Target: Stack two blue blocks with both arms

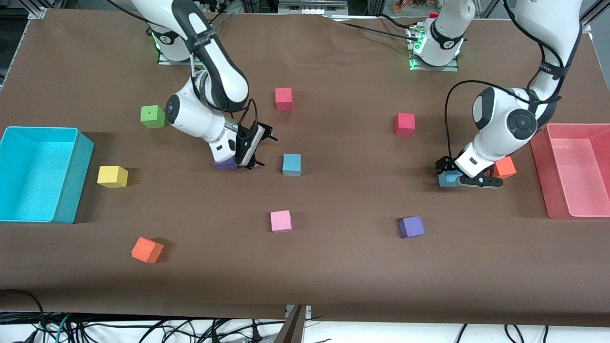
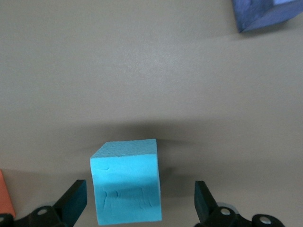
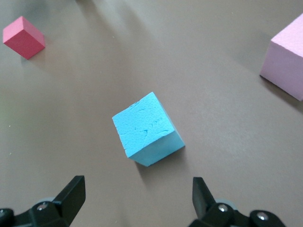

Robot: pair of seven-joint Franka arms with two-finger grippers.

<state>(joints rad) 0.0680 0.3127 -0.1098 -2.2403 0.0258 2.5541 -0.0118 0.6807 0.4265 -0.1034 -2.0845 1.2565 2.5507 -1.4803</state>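
The left gripper grips this blue block by its two opposite sides next, to stack it on the other blue block (image 1: 291, 165).
One blue block (image 1: 291, 164) sits on the brown table near the middle; it also shows in the right wrist view (image 3: 147, 128). My right gripper (image 1: 266, 151) is open and empty, low beside this block, with the block just ahead of its fingertips (image 3: 71, 196). The second blue block (image 1: 447, 180) sits toward the left arm's end of the table. My left gripper (image 1: 449, 174) is down around it and open. In the left wrist view this block (image 2: 125, 182) stands between the spread fingers (image 2: 72, 202), with a gap on each side.
A purple cube (image 1: 225, 165) lies under the right wrist. An orange cube (image 1: 504, 167) sits close beside the left gripper, and a pink bin (image 1: 553, 190) stands past it. Red (image 1: 404, 124), purple (image 1: 411, 226) and pink (image 1: 280, 221) cubes lie around. A turquoise bin (image 1: 71, 190) stands at the right arm's end.
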